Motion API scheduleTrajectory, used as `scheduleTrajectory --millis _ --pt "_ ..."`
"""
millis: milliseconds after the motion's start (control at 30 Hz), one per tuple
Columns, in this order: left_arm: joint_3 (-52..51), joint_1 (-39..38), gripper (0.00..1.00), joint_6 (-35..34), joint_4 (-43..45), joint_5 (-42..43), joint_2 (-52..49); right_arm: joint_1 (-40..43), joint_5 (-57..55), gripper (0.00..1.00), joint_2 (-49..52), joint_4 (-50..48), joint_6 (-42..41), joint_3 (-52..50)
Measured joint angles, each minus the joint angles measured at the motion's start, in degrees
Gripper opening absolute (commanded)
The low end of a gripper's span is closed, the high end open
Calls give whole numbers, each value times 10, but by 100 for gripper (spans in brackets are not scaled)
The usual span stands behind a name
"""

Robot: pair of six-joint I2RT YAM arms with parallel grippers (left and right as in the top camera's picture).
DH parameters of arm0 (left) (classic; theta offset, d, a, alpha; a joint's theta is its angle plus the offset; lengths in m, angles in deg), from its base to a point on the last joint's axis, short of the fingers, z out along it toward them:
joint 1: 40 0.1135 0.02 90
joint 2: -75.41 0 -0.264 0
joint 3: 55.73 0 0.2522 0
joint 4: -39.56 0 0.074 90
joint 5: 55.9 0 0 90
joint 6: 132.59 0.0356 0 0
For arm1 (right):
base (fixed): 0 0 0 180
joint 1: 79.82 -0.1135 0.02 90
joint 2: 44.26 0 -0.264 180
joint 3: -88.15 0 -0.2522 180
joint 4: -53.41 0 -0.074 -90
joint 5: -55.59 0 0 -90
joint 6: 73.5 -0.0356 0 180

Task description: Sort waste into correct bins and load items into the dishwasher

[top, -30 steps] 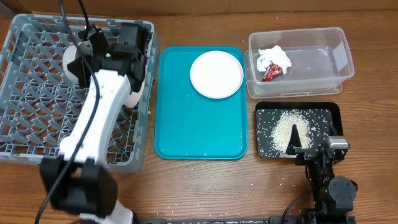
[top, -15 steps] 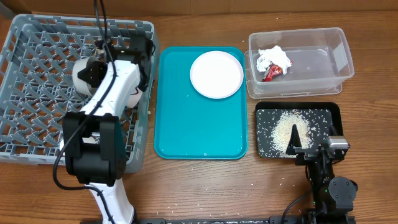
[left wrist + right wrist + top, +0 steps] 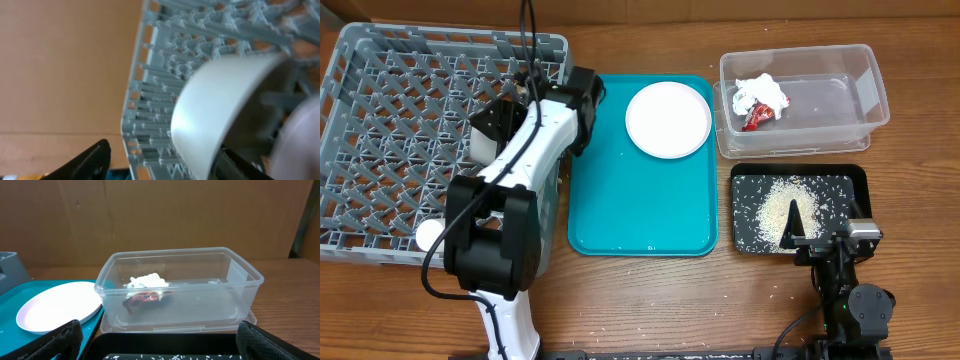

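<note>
The round plate [image 3: 668,118] needs to go between pegs, so the left gripper should next grab its rim facing the dishwasher rack and leave the opposite edge free.
My left gripper [image 3: 582,104] hangs over the right edge of the grey dishwasher rack [image 3: 380,120], open. In the left wrist view a white dish [image 3: 215,110] stands on edge among the rack's pegs [image 3: 165,65], close to the right finger [image 3: 240,167] of the left gripper [image 3: 162,154]. From overhead the same dish [image 3: 485,148] shows beside the arm. A small white cup [image 3: 428,233] lies lower in the rack. A round plate [image 3: 668,118] sits on the teal tray [image 3: 640,210]. My right gripper [image 3: 810,232] [image 3: 160,340] is open at the black tray's near edge.
The clear tub [image 3: 840,100] [image 3: 210,300] holds a crumpled tissue [image 3: 760,92] and a red wrapper [image 3: 757,117] [image 3: 145,298]. The black tray [image 3: 850,180] holds scattered rice [image 3: 780,205]. A blurred pale shape [image 3: 300,135] fills the left wrist view's right edge.
My left arm came down and moved a little right, to the rack's right edge. Its jaws opened and let go of the white dish, which stays in the rack. The right arm has not moved.
</note>
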Motion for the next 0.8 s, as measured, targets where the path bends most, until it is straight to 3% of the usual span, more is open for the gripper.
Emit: scheduleTrajectory --millis 67,200,300,400,600,800 --pt "34 -14 69 -17 -43 51 1 0 0 100 0 0 0 0" --pt "116 -43 69 -30 -48 194 22 0 0 100 0 0 0 0" --pt "155 -66 68 -34 1 347 61 0 0 100 0 0 0 0" --pt "171 -96 61 -42 68 526 92 0 0 100 0 0 0 0" --pt "165 -101 56 -92 151 607 -2 0 0 100 0 0 0 0" --pt "151 -84 54 -137 156 627 -120 0 0 100 0 0 0 0"
